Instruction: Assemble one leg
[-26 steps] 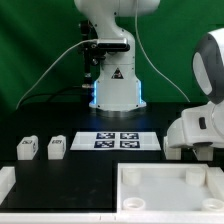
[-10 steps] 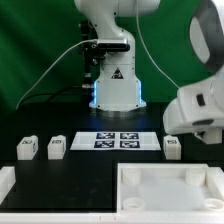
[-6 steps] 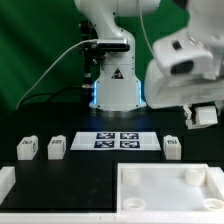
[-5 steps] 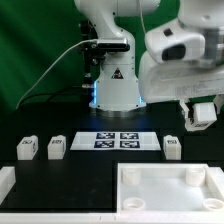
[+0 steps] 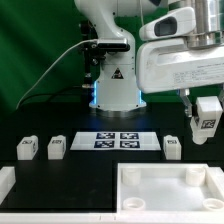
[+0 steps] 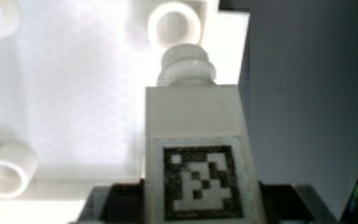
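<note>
The held leg still hangs above the white tray-like piece (image 5: pixel 160 196) (image 6: pixel 91 90), so my gripper will keep holding the leg for now. It should first go down about 7 cm and about 6 cm across, toward the corner of the tray-like piece, and only then let go.
My gripper (image 5: pixel 205 101) is shut on a leg (image 5: pixel 208 122), a chunky white block with a black-and-white tag, and holds it in the air at the exterior view's right. The wrist view shows this leg (image 6: pixel 194 120) between my dark fingers (image 6: pixel 119 202), its tag facing the camera and its round peg pointing away. Three more legs stand on the black table: two at the left (image 5: pixel 27 148) (image 5: pixel 56 148) and one at the right (image 5: pixel 172 147), below the held one. The large white square tray-like piece (image 5: pixel 160 196) lies at the front; it fills the wrist view (image 6: pixel 69 100) beneath the held leg.
The marker board (image 5: pixel 117 140) lies at the table's middle, in front of the robot's base (image 5: pixel 117 90). A white part (image 5: pixel 5 184) sits at the front left edge. A green backdrop stands behind.
The arm has risen from low at the right and turned, lifting one leg clear of the table. The right leg on the table has come into view.
</note>
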`<control>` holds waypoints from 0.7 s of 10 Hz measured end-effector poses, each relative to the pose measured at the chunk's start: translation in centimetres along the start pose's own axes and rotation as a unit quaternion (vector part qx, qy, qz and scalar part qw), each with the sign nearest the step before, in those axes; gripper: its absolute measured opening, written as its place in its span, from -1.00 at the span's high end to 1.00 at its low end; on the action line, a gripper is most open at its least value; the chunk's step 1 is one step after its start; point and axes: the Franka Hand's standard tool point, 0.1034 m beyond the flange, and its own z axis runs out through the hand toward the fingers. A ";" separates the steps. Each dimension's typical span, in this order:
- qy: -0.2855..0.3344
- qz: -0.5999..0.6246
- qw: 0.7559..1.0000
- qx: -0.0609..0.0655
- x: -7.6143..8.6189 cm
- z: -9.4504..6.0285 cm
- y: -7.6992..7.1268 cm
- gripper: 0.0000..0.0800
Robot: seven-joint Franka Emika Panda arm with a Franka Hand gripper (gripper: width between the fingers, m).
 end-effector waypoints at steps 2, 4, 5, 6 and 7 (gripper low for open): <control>0.100 -0.014 0.995 0.000 4.9 -0.6 1.0 0.27; 0.197 -0.026 0.980 0.004 7.1 0.1 1.1 0.27; 0.235 -0.028 0.972 0.003 6.8 0.3 1.2 0.27; 0.226 -0.026 0.974 0.002 6.4 0.8 1.4 0.27; 0.223 -0.028 0.974 0.002 6.5 0.7 1.3 0.27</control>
